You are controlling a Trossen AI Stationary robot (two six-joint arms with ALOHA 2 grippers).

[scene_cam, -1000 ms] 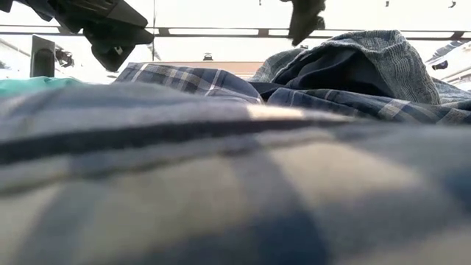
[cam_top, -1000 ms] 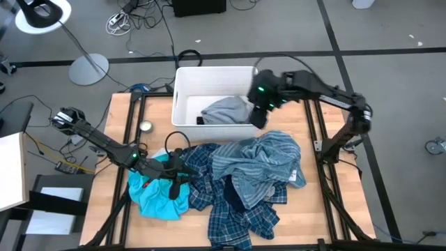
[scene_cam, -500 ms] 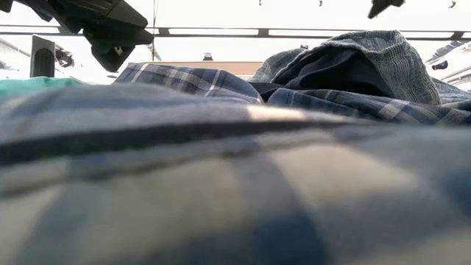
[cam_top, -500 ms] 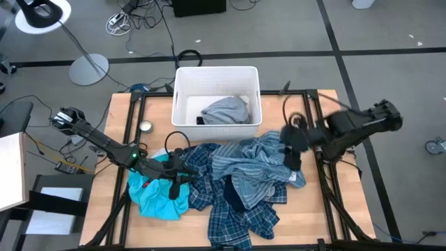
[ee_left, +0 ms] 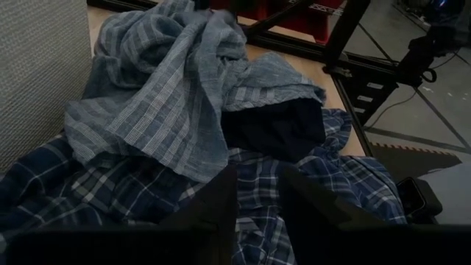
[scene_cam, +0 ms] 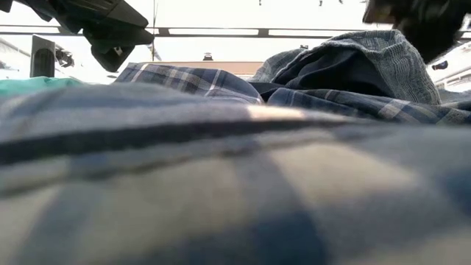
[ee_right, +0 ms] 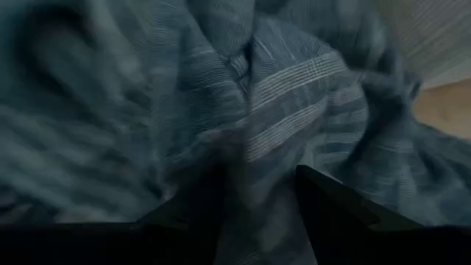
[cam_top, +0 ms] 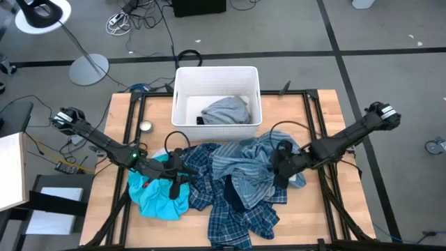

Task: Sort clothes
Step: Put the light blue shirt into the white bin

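My right gripper grabs the striped garment by its white-striped fold (ee_right: 285, 132) next, to sort it into the white bin.
A pile of clothes covers the table's middle. A grey-blue striped garment (cam_top: 258, 157) lies on top of blue-and-white plaid shirts (cam_top: 230, 209), and a turquoise shirt (cam_top: 155, 196) lies at the pile's left. My left gripper (cam_top: 185, 173) is open, just above the plaid fabric (ee_left: 257, 184) beside the turquoise shirt. My right gripper (cam_top: 279, 166) is open, low over the striped garment's right part (ee_right: 287, 110); whether it touches the cloth I cannot tell. A grey garment (cam_top: 226, 110) lies in the white bin (cam_top: 216, 69).
The white bin stands at the table's far middle, with a small dark item (cam_top: 200, 120) beside the grey garment. A small round object (cam_top: 145, 126) lies at the far left. Bare wood (cam_top: 327, 202) shows to the right of the pile. A dark navy piece (ee_left: 276, 129) lies under the striped garment.
My right gripper has swung from over the bin's right rim toward the table's right edge. It has then come toward the near edge and down, over the striped garment. The clothes have kept still.
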